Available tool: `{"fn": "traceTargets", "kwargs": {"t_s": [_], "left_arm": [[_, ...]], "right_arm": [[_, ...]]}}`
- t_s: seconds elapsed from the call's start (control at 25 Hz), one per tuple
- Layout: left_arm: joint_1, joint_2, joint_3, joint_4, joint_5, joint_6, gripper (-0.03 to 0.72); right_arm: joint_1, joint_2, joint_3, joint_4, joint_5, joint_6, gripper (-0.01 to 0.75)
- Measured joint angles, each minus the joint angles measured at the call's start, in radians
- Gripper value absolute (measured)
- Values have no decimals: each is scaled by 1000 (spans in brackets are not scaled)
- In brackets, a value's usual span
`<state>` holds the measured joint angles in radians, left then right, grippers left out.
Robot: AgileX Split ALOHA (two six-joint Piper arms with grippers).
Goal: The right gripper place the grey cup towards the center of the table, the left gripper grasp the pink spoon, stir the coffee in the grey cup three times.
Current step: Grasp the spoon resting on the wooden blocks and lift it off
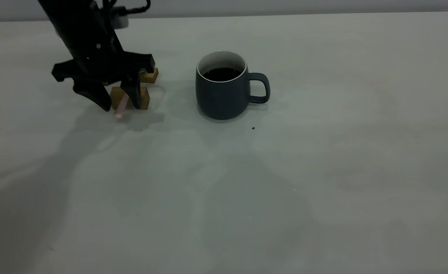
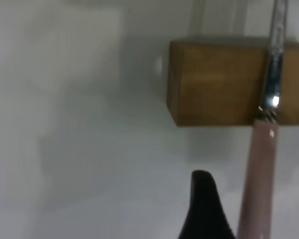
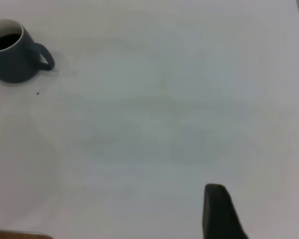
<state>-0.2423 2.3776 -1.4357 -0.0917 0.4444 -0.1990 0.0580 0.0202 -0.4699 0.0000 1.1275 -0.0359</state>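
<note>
The left gripper picks up the pink spoon by its handle [image 1: 122, 106] next, to stir the coffee in the grey cup [image 1: 222, 95].
The grey cup [image 1: 222, 95] stands upright near the middle of the table [image 1: 323, 171], its handle pointing right and dark coffee [image 1: 222, 73] inside. The pink spoon [image 1: 120, 108] lies propped on two small wooden blocks [image 1: 143, 98] left of the cup. My left gripper [image 1: 121, 106] is lowered over it and open, one finger on each side of the pink handle [image 2: 259, 179]. One dark finger [image 2: 204, 209] sits just beside the handle. My right gripper [image 3: 261, 209] hovers open and empty over bare table, far from the cup [image 3: 10, 62].
The spoon's metal neck [image 2: 275, 64] crosses the nearer wooden block [image 2: 214, 82]. A tiny dark speck [image 1: 253, 128] lies on the table just in front of the cup's handle. A pale wall runs along the table's far edge [image 1: 285, 13].
</note>
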Motion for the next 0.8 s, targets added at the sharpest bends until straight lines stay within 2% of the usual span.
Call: {"fn": "traceTargets", "kwargs": {"t_s": [0.2, 0.32, 0.44, 0.56, 0.6, 0.64, 0.8], "left_arm": [[0, 69, -58, 0, 1, 0, 576], [0, 85, -78, 0, 8, 0, 535], [0, 85, -87, 0, 24, 0, 421], [0, 85, -97, 0, 48, 0, 214], [0, 84, -107, 0, 63, 0, 124], [0, 78, -118, 0, 78, 0, 104], [-1, 34, -184, -30, 165, 0, 110]], "right_arm": [[0, 0, 0, 0, 0, 0, 438], [0, 0, 0, 0, 0, 0, 438], [0, 0, 0, 0, 0, 0, 438], [0, 0, 0, 0, 0, 0, 438], [0, 0, 0, 0, 0, 0, 438], [0, 0, 0, 0, 0, 0, 438], [0, 0, 0, 0, 0, 0, 438]]}}
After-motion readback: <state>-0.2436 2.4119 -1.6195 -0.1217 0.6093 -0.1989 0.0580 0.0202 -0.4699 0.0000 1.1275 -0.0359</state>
